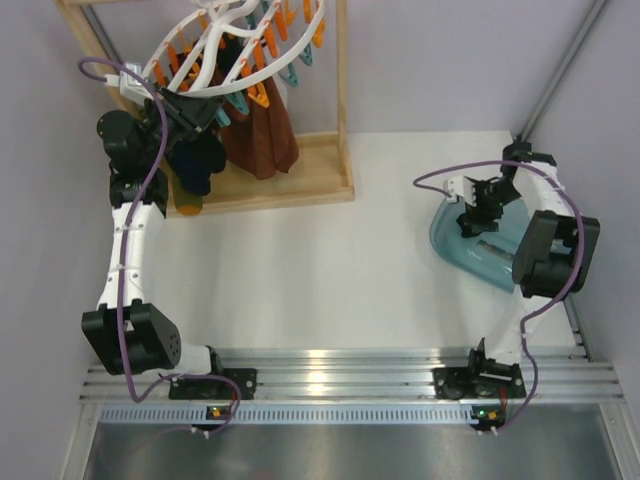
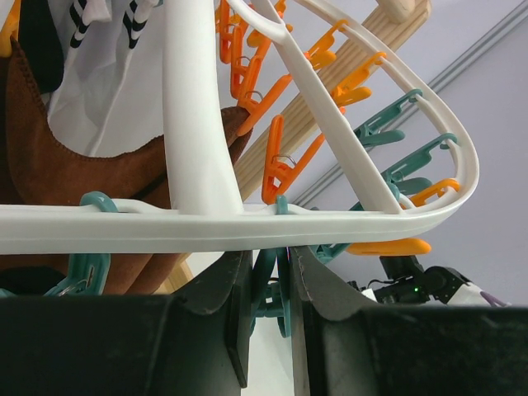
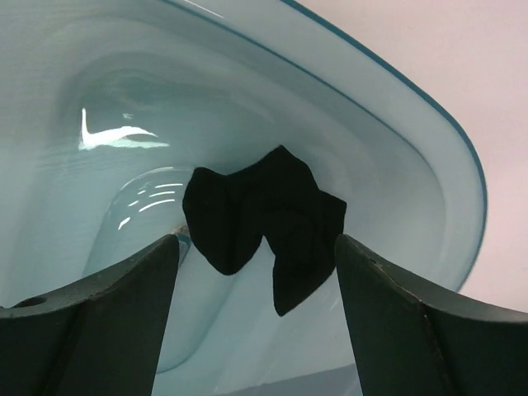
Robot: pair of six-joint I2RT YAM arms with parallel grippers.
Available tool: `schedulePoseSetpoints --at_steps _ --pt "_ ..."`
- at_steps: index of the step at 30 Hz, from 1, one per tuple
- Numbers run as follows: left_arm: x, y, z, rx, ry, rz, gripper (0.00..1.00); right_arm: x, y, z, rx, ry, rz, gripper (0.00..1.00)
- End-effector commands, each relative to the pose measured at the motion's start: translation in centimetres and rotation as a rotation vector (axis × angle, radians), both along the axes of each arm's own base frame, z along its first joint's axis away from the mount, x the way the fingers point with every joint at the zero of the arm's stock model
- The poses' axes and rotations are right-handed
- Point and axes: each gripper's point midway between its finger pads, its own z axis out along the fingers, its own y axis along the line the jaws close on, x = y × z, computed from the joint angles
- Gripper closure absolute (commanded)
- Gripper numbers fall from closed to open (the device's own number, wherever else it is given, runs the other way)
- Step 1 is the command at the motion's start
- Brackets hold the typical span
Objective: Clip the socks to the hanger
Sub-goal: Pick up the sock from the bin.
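The right gripper grabs a gathered fold of the crumpled black sock [image 3: 266,216] next, leaving cloth beyond the fingers to enter the teal clip.
The white round hanger [image 1: 243,45] with orange and teal clips hangs from the wooden frame at the back left. My left gripper [image 1: 192,117] is up at its rim. In the left wrist view it [image 2: 270,262] is shut on a teal clip [image 2: 266,285] just under the white rim [image 2: 198,227]. A dark sock [image 1: 196,165] hangs below the hanger beside that gripper. My right gripper [image 1: 480,213] is open over the blue bowl [image 1: 447,245]. In the right wrist view a crumpled black sock [image 3: 264,216] lies in the bowl between and just beyond the open fingers [image 3: 256,280], untouched.
The wooden frame [image 1: 300,188] has a flat base and an upright post [image 1: 342,70]. Rust-brown cloth pieces [image 1: 264,135] hang inside it. The bowl's rim [image 3: 450,136] is near the table's right edge. A grey wall rail [image 1: 565,65] runs at the back right.
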Motion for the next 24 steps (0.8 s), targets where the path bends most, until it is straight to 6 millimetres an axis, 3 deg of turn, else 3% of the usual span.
schedulePoseSetpoints --at_steps 1,11,15,16,19,22,24 --pt "0.7 1.6 0.8 -0.009 -0.026 0.077 1.0 -0.7 1.6 -1.0 -0.03 0.008 0.125 0.24" --pt "0.8 1.6 0.6 -0.013 -0.02 0.077 1.0 0.8 0.5 -4.6 -0.072 0.059 0.062 0.25" --pt "0.8 1.6 0.7 -0.01 -0.023 0.079 1.0 0.0 0.3 -5.0 -0.084 0.1 0.069 0.5" --pt "0.7 1.6 0.8 -0.01 -0.025 0.081 1.0 -0.1 0.3 -4.9 -0.086 0.105 0.068 0.64" --pt "0.8 1.7 0.7 -0.008 -0.023 0.086 1.0 -0.8 0.3 -4.1 -0.085 0.134 0.057 0.87" --pt "0.7 1.6 0.8 -0.007 -0.026 0.083 1.0 -1.4 0.4 -1.9 -0.076 0.108 0.046 1.0" --pt "0.6 1.6 1.0 -0.005 -0.029 0.08 1.0 -1.2 1.0 0.9 -0.052 0.038 0.035 1.0"
